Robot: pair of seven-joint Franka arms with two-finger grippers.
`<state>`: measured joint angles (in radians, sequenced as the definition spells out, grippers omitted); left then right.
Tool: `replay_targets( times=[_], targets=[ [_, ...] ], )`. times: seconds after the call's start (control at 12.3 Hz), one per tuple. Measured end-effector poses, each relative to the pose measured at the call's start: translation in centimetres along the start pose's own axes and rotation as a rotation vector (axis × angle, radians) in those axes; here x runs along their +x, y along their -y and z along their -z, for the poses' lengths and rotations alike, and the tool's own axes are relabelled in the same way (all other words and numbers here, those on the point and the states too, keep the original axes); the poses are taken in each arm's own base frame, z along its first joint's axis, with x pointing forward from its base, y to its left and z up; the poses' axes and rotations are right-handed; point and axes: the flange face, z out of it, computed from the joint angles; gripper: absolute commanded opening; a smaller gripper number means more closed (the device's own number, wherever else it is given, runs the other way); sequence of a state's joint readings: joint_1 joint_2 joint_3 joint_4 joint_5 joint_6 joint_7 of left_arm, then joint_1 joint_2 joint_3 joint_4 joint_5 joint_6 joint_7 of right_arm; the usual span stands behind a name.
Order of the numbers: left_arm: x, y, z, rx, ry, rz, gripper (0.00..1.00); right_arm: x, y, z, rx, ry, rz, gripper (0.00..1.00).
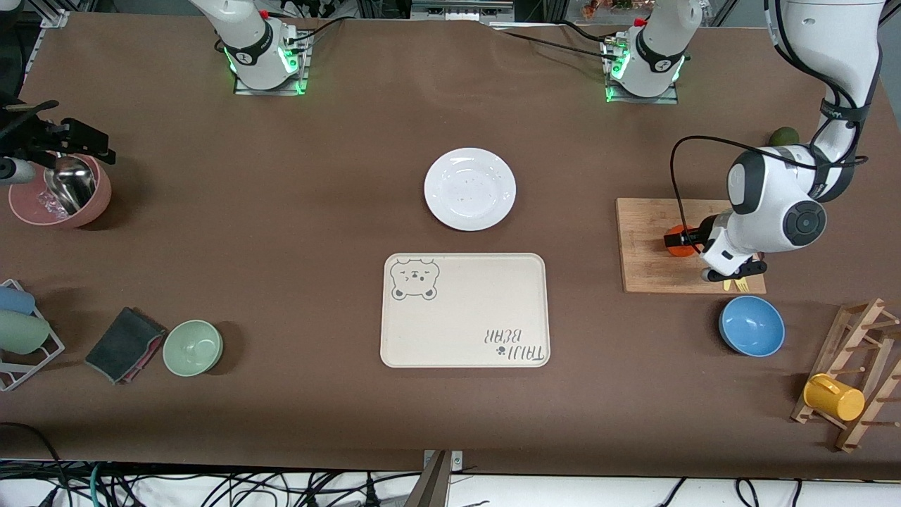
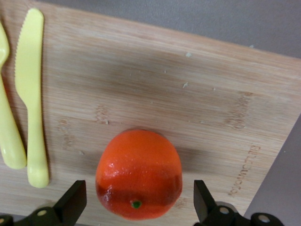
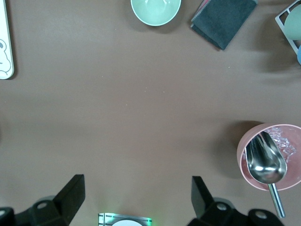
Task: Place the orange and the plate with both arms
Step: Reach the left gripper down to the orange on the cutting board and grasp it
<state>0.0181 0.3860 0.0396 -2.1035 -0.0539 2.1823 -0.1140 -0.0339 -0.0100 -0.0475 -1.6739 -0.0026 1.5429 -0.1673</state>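
Observation:
I will next grab the orange by its round middle [image 2: 138, 172] with my left gripper to place it on the white plate.
The orange [image 1: 677, 248] lies on a wooden cutting board [image 1: 654, 260] toward the left arm's end of the table. My left gripper [image 1: 677, 239] is down at the board, open, with a finger on each side of the orange and not touching it. In the left wrist view the orange [image 2: 138, 174] sits between the fingers of the left gripper [image 2: 139, 202]. The white plate [image 1: 469, 188] lies empty mid-table. My right gripper [image 1: 77, 137] hangs open and empty over the right arm's end of the table, above the pink bowl; in the right wrist view the right gripper [image 3: 136, 197] holds nothing.
A cream bear tray [image 1: 464, 310] lies nearer the camera than the plate. A yellow knife [image 2: 35, 94] and fork [image 2: 9, 141] lie on the board. A blue bowl [image 1: 751, 325], mug rack [image 1: 852, 373], avocado [image 1: 783, 135], pink bowl [image 1: 98, 197] with scoop, green bowl [image 1: 193, 347] and cloth [image 1: 123, 345] stand around.

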Motion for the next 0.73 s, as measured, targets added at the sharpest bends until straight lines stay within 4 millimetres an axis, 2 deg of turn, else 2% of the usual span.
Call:
replay_targets(
  times=[0.24,0.32,0.57,0.65,0.73],
  targets=[
    [0.1,0.1,-1.0,0.002,0.013,0.003,0.93,0.0,0.0,0.0,0.001,0.003,-0.001,1.00],
    [0.2,0.2,-1.2,0.002,0.014,0.004,0.86,-0.1,0.0,0.0,0.001,0.005,-0.001,1.00],
    [0.3,0.2,-1.5,0.002,0.011,0.005,0.55,-0.1,0.0,-0.1,0.001,0.007,-0.001,1.00],
    [0.3,0.2,-1.5,0.002,0.011,0.005,0.48,-0.1,0.0,-0.1,0.001,0.007,-0.001,1.00],
    [0.3,0.2,-1.4,0.002,0.010,0.005,0.46,-0.1,0.0,-0.1,0.001,0.007,-0.001,1.00]
  ],
)
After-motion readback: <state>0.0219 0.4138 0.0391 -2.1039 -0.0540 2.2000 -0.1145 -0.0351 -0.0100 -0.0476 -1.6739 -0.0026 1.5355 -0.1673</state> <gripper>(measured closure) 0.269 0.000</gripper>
